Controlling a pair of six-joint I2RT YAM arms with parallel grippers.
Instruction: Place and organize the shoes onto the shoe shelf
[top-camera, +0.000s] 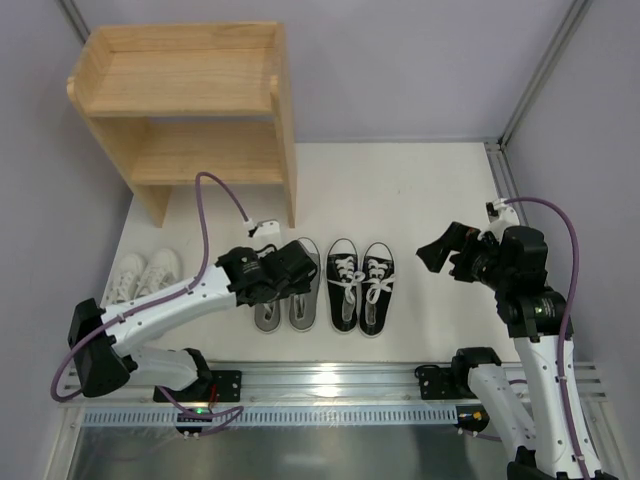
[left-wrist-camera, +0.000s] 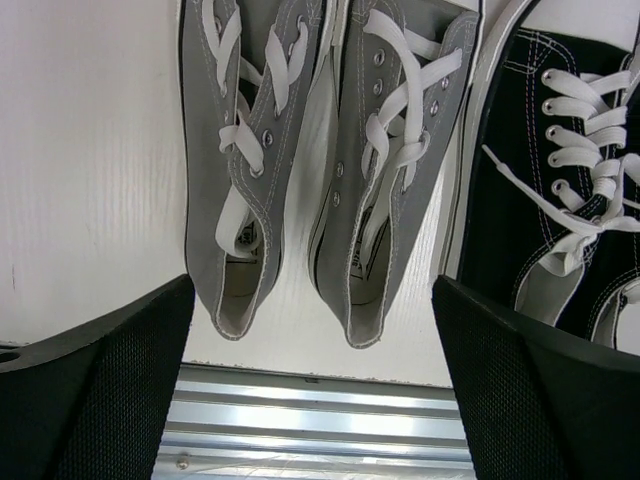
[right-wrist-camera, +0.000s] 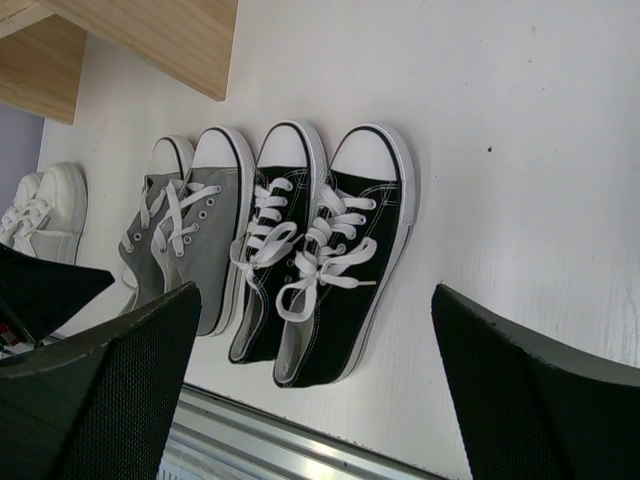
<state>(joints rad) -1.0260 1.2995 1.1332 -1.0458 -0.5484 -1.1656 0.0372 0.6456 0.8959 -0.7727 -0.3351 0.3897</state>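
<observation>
The robot's left hand will next grab the grey pair's adjoining inner collar sides together, so the toes stay free to enter the shoe shelf first.
The grey pair stands side by side on the white table, toes toward the wooden shoe shelf. My left gripper hovers over it, open and empty; in the left wrist view both grey shoes lie between its fingers. The black pair sits right of the grey pair and shows in the right wrist view. The white pair lies at the left, below the shelf. My right gripper is open and empty, raised right of the black pair. Both shelf tiers are empty.
A metal rail runs along the near table edge, holding both arm bases. Grey walls enclose the table; a metal post stands at the back right. The left arm's purple cable loops above the table in front of the shelf.
</observation>
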